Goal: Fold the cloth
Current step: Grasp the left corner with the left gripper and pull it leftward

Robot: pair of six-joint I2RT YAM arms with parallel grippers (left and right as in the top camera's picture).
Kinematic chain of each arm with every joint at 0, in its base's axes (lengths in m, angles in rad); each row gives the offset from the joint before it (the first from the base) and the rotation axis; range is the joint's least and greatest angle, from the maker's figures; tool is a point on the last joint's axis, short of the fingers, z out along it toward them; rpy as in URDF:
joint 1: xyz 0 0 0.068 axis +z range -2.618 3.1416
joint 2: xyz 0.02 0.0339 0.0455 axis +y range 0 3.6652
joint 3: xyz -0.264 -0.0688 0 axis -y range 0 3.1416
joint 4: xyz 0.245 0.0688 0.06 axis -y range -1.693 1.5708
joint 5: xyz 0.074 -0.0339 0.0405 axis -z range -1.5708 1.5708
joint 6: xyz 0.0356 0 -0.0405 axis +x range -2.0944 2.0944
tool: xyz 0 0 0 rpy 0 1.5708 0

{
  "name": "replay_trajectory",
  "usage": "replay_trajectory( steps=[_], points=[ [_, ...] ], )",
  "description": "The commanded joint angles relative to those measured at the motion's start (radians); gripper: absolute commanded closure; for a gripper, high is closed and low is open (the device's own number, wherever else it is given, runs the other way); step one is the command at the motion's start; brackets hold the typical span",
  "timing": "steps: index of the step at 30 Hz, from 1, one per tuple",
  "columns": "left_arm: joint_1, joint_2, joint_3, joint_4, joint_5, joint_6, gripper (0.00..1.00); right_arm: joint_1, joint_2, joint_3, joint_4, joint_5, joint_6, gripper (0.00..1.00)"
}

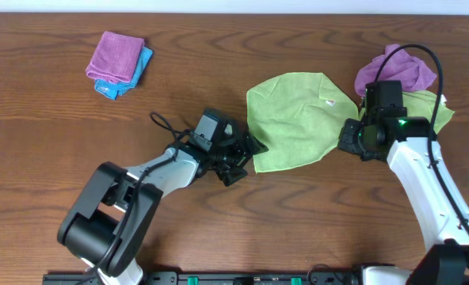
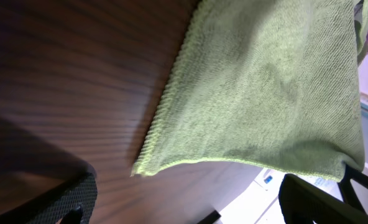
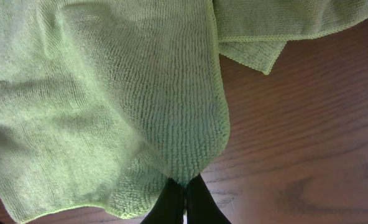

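Note:
The left gripper pinches the light green cloth's near free corner, opposite my right gripper's hold, next, to fold it over.
A light green cloth lies partly folded on the wooden table at centre. My right gripper is at its right edge, shut on a pinched fold of the cloth, with the fingers closed tight together. My left gripper is at the cloth's lower left corner, open and empty. In the left wrist view that corner lies just ahead of the spread fingers and does not touch them.
A crumpled purple cloth lies on another green cloth at the back right, behind my right arm. A folded purple cloth sits on a folded blue one at the back left.

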Motion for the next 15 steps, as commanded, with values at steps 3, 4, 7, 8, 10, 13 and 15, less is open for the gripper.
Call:
replay_trajectory(
  steps=[3,4,7,8,10,13,15],
  points=[
    [-0.034,0.057,0.014,0.032,0.001,-0.047,0.05,-0.004,-0.007,0.014,0.003,0.014,-0.011,0.99],
    [-0.040,0.061,0.014,0.040,0.000,-0.055,0.05,-0.004,-0.007,0.014,0.003,0.014,-0.011,0.99],
    [-0.053,0.063,0.014,0.040,-0.027,-0.056,0.01,-0.004,-0.007,0.014,0.003,0.014,-0.011,0.99],
    [-0.054,0.063,0.014,0.040,-0.034,-0.056,0.06,-0.004,-0.007,0.014,0.003,0.014,-0.011,0.99],
    [-0.059,0.063,0.014,0.040,-0.064,-0.056,0.12,-0.003,-0.007,0.014,0.003,0.014,-0.011,0.99],
    [-0.061,0.070,0.014,0.040,-0.107,-0.055,0.13,-0.003,-0.007,0.014,0.003,0.002,-0.011,0.99],
    [-0.061,0.080,0.014,0.040,-0.116,-0.048,0.14,-0.003,-0.007,0.014,0.003,-0.002,-0.011,0.99]
  ],
)
